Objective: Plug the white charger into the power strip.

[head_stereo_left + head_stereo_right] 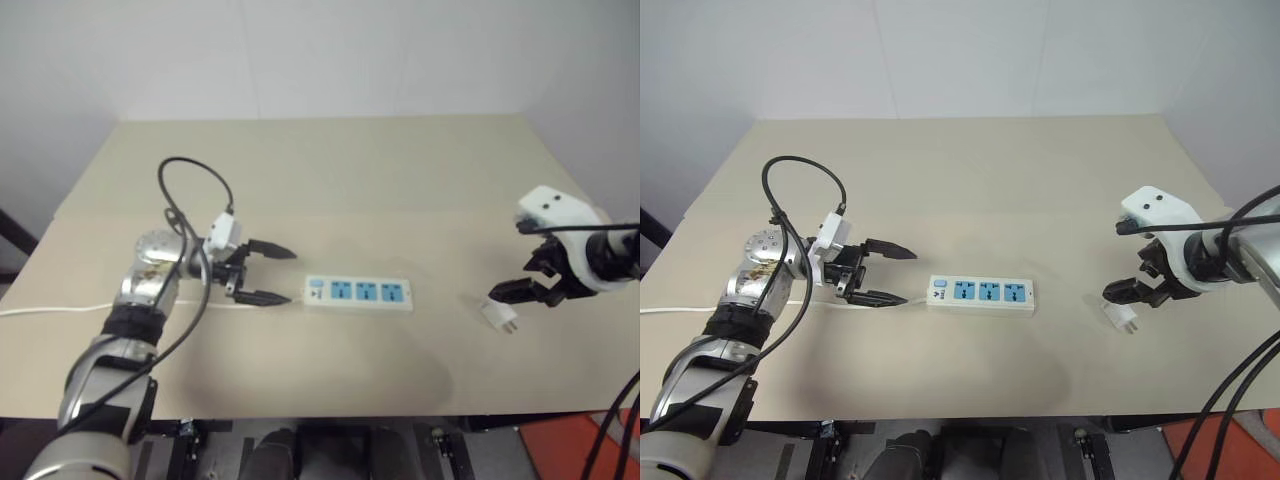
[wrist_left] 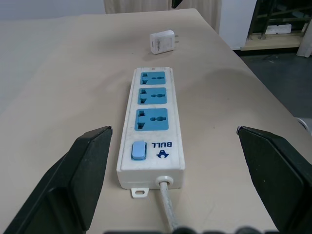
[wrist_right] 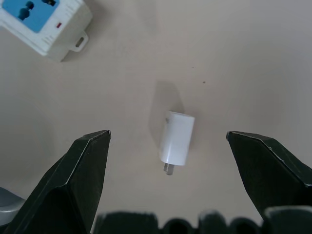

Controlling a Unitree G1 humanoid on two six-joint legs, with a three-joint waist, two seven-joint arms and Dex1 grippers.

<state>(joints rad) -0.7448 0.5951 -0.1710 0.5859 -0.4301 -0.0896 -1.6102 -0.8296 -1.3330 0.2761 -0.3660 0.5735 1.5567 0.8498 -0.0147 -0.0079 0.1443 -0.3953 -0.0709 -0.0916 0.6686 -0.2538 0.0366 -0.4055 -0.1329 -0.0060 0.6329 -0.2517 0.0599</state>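
Observation:
My left gripper needs to grab the power strip across its switch end [image 1: 317, 289] [image 2: 151, 161], because the power strip is a long bar with narrow sides. This leaves the blue sockets free.
The power strip [image 1: 358, 294] is a flat white bar with three blue sockets and a blue switch, lying mid-table with its cord running off to the left. My left gripper [image 1: 268, 274] hovers open just left of the strip's switch end, fingers pointing along it; the strip [image 2: 152, 127] lies between and beyond its two fingers. The white charger [image 1: 501, 316] lies on its side on the table to the right of the strip, prongs showing. My right gripper [image 1: 520, 291] hangs open just above the charger [image 3: 175, 138], pointing steeply down, not touching it.
The beige table [image 1: 330, 180] stretches back to a white wall, with bare surface behind the strip. The strip's thin white cord [image 1: 50, 309] trails off the left edge. A black cable [image 1: 190, 190] loops above my left wrist. The table's right edge lies near my right arm.

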